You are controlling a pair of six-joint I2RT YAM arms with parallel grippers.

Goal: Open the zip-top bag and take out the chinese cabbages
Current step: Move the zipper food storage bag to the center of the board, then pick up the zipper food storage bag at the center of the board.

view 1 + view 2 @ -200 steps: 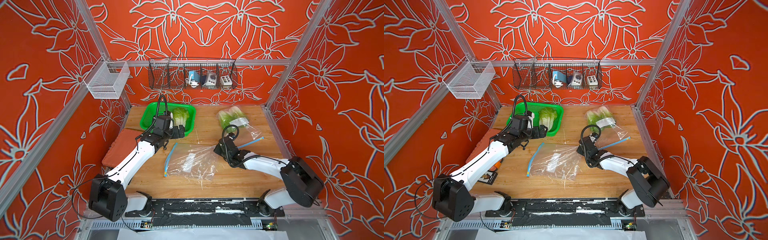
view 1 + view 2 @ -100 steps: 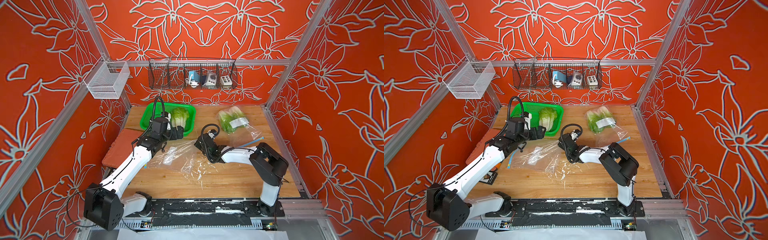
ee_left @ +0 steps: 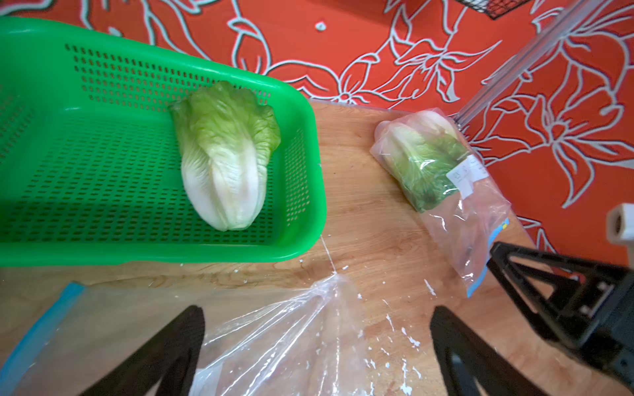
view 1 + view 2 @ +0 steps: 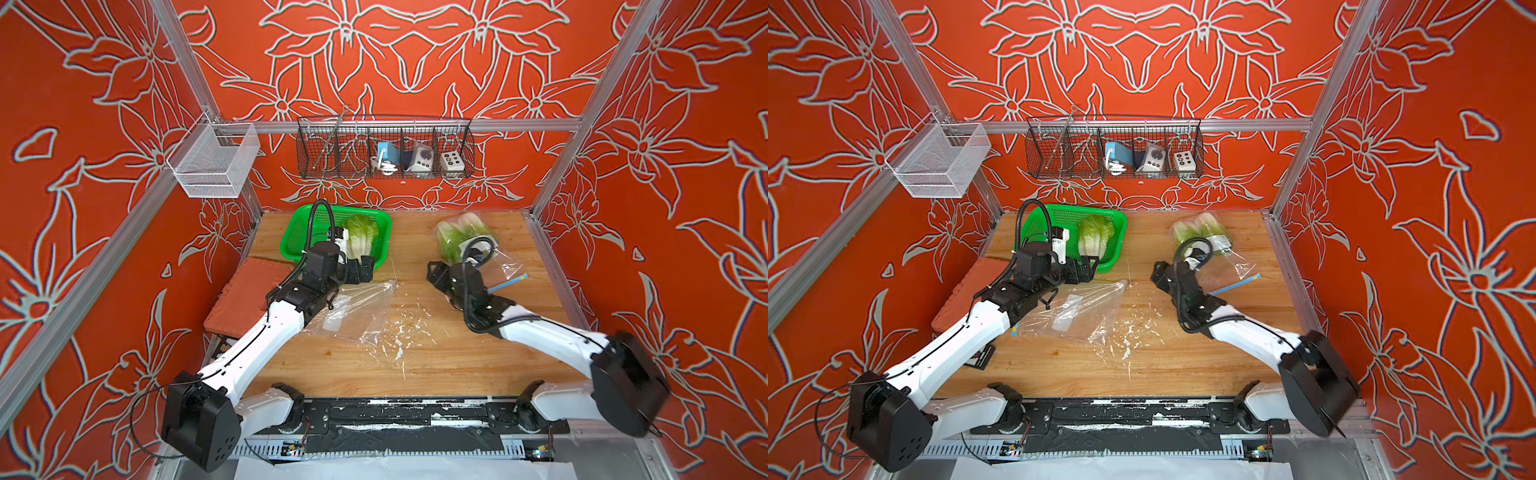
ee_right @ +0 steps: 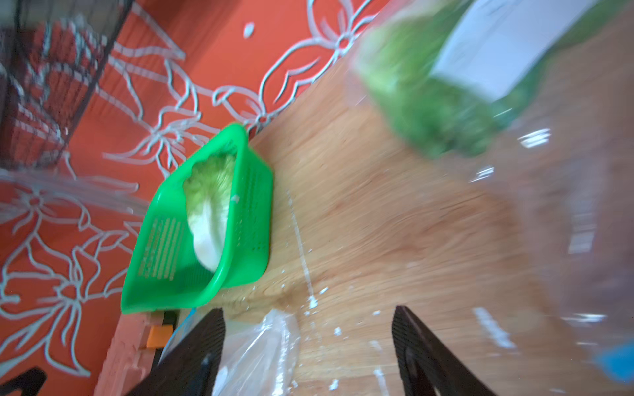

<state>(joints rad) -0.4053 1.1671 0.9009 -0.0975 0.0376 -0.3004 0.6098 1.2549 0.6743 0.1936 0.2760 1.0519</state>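
Note:
My right gripper will next pinch the filled zip-top bag by its blue zip, so the rest of the zip stays free for opening the bag.
A clear zip-top bag (image 4: 459, 241) (image 4: 1200, 235) with chinese cabbages inside lies at the back right, its blue zip strip (image 4: 509, 282) toward the front. One chinese cabbage (image 4: 361, 239) (image 3: 223, 154) lies in the green basket (image 4: 297, 239). A second, empty bag (image 4: 357, 311) (image 4: 1079, 309) lies flat at centre left. My left gripper (image 4: 361, 266) (image 3: 319, 310) hangs open over the empty bag's far corner, beside the basket. Open and empty, my right gripper (image 4: 436, 270) (image 5: 308, 310) sits just left of the filled bag (image 5: 446, 103).
A red tool case (image 4: 245, 299) lies at the table's left edge, partly under my left arm. A black wire rack (image 4: 386, 149) with small devices hangs on the back wall, and a white mesh bin (image 4: 212, 166) on the left wall. White flecks (image 4: 399, 332) dot the wood.
My right gripper dragged the empty bag leftward, then opened, let it go and drew back to the right. The left arm shifted slightly; its gripper stayed open.

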